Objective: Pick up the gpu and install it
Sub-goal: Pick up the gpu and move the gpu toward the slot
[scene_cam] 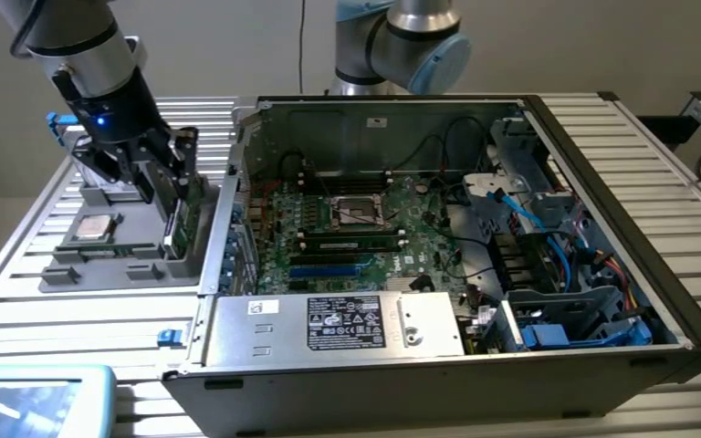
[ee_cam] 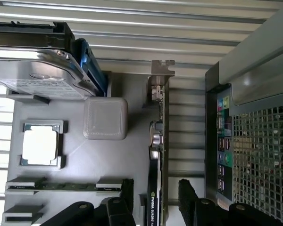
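My gripper moves down next before closing on the GPU. Its fingers hang above the GPU's top edge (scene_cam: 183, 206) over the grey parts tray (scene_cam: 107, 274), so closing now would miss it.
The gpu (ee_cam: 156, 141) stands on its edge in a slot of the grey parts tray (ee_cam: 108, 84), with the green board on one side and the black cooler on the other. In the exterior view the gpu (scene_cam: 180, 224) is at the tray's edge nearest the computer case. My gripper (ee_cam: 155, 200) is open, and its black fingers (ee_cam: 187, 193) hang above the card's top edge without touching it. From the exterior view my gripper (scene_cam: 153, 178) hangs just above the tray (scene_cam: 107, 274), over the card's far end.
The open computer case (scene_cam: 448, 237) lies at the exterior view's right of the tray, its motherboard (scene_cam: 350, 228) exposed and its rear panel (ee_cam: 254, 141) close beside the card. The tray also holds a hard drive (ee_cam: 37, 70), a processor (ee_cam: 40, 145) and a memory stick (ee_cam: 61, 186).
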Robot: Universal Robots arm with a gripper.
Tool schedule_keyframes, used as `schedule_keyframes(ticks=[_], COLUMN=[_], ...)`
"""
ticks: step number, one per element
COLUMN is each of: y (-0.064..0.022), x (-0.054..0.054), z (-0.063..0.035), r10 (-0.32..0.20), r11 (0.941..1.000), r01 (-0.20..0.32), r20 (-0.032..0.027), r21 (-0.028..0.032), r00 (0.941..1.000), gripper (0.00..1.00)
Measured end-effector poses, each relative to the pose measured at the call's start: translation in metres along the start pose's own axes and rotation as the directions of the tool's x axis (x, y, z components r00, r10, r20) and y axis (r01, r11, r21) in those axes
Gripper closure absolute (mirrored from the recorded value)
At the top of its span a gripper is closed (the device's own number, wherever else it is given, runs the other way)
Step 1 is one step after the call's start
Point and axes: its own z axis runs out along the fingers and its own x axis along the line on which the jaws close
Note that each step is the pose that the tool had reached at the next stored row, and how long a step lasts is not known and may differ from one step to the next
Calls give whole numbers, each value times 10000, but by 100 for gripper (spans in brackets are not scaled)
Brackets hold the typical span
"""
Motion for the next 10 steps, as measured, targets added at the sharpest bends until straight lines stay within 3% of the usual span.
schedule_keyframes(ticks=[6, 10], y=[-10, -16], x=[25, 32], z=[94, 155], r10=[-2, 6], r11=[10000, 9998], r01=[2, -4], r20=[45, 61], r21=[-86, -182], r00=[10000, 10000], gripper=[48, 48])
